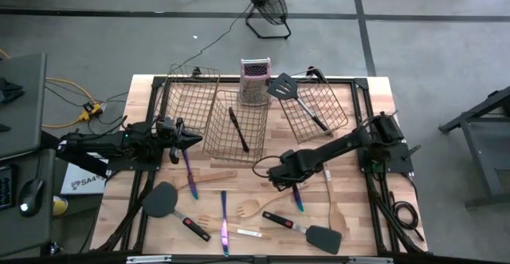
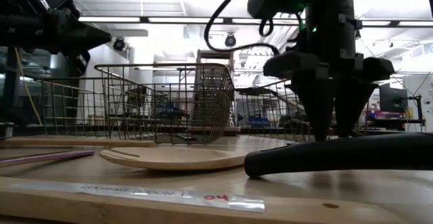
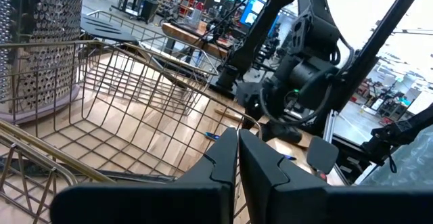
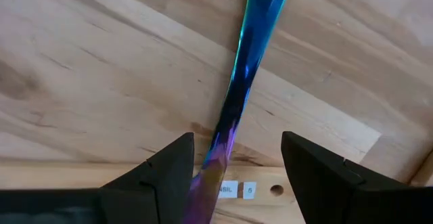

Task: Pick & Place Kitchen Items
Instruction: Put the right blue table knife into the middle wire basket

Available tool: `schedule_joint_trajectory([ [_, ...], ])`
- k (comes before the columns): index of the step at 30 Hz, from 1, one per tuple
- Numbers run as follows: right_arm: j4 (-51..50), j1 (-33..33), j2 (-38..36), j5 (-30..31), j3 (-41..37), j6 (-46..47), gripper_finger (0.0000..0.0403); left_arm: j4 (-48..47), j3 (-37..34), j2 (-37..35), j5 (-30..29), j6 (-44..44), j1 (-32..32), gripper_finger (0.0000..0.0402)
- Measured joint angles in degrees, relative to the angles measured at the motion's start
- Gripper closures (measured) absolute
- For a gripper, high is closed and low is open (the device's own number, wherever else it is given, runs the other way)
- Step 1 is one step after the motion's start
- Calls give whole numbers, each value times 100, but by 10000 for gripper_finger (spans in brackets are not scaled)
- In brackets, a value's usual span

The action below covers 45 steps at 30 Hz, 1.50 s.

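I need to move the iridescent knife into the wire basket, so my right gripper should grab the knife by its middle (image 4: pixel 223 149).
My right gripper (image 1: pixel 288 183) is open and points down over the table's middle. In the right wrist view its gripper (image 4: pixel 237 141) straddles a slim iridescent purple-blue piece of cutlery (image 4: pixel 245 82), which lies flat on the wood (image 1: pixel 298 199); the fingers stand on either side of it without touching it. In the low view the right gripper (image 2: pixel 335 119) hangs just above the tabletop. My left gripper (image 1: pixel 191 140) is shut and empty, held level in the air by the left basket (image 1: pixel 187 96); it also shows in the left wrist view (image 3: pixel 238 143).
The middle basket (image 1: pixel 235 124) holds a dark utensil, and the right basket (image 1: pixel 315 108) holds a black spatula (image 1: pixel 291 88). The grater (image 1: pixel 255 79) stands at the back. Wooden utensils (image 1: pixel 255 208), black spatulas (image 1: pixel 163 200) (image 1: pixel 307 230) and more iridescent cutlery (image 1: pixel 189 168) (image 1: pixel 225 220) lie on the near half.
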Motion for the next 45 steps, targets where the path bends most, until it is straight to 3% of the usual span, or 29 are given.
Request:
schedule_joint_trajectory([
  [22,342,-296,524,-915,26,331,194,0,0,0,0,-2,1,387],
  [33,350,-290,542,-1018,22,490,294,0,0,0,0,-1,-1,387],
  [45,302,-281,542,-1003,17,433,369,0,0,0,0,-2,-1,387],
])
